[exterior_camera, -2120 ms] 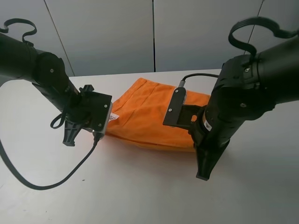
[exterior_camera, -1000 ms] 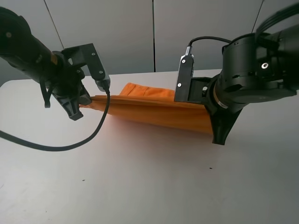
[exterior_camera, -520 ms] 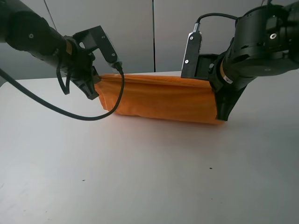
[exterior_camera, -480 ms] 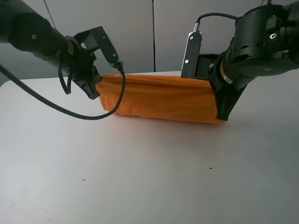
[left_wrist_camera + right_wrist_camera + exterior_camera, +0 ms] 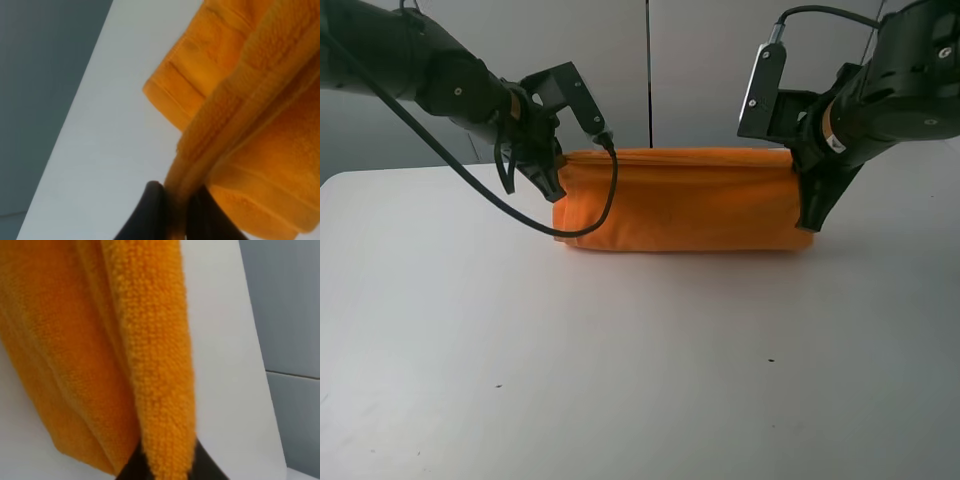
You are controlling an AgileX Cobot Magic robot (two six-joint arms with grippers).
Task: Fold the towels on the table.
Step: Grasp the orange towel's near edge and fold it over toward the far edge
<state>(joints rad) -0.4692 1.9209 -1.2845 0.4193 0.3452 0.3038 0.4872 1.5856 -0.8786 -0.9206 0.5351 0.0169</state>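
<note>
The orange towel stays in my left gripper for now until the towel is lower. The gripper's fingers pinch the fold [image 5: 680, 158] high above the lower layer [image 5: 564, 230].
The bright orange towel [image 5: 680, 200] hangs as a wide folded band between my two grippers, its lower edge at or just above the white table [image 5: 620, 380]. My left gripper [image 5: 554, 178] is shut on the towel's left upper corner. My right gripper [image 5: 810, 210] is shut on the right end. In the left wrist view the dark fingers [image 5: 155, 212] pinch a thick orange fold [image 5: 240, 110]. In the right wrist view the fingers [image 5: 132, 465] pinch a hanging edge of the towel [image 5: 150, 355]. The white label is out of view.
A grey panelled wall [image 5: 650, 70] rises behind the table's far edge. The left arm's black cable [image 5: 520, 215] loops down in front of the towel's left end. A few tiny dark specks [image 5: 769, 360] dot the white tabletop in front of the towel.
Both grippers have risen and moved toward the far edge with the towel. The towel went from lying spread out on the table, its near edge held up by the grippers, to hanging stretched between them.
</note>
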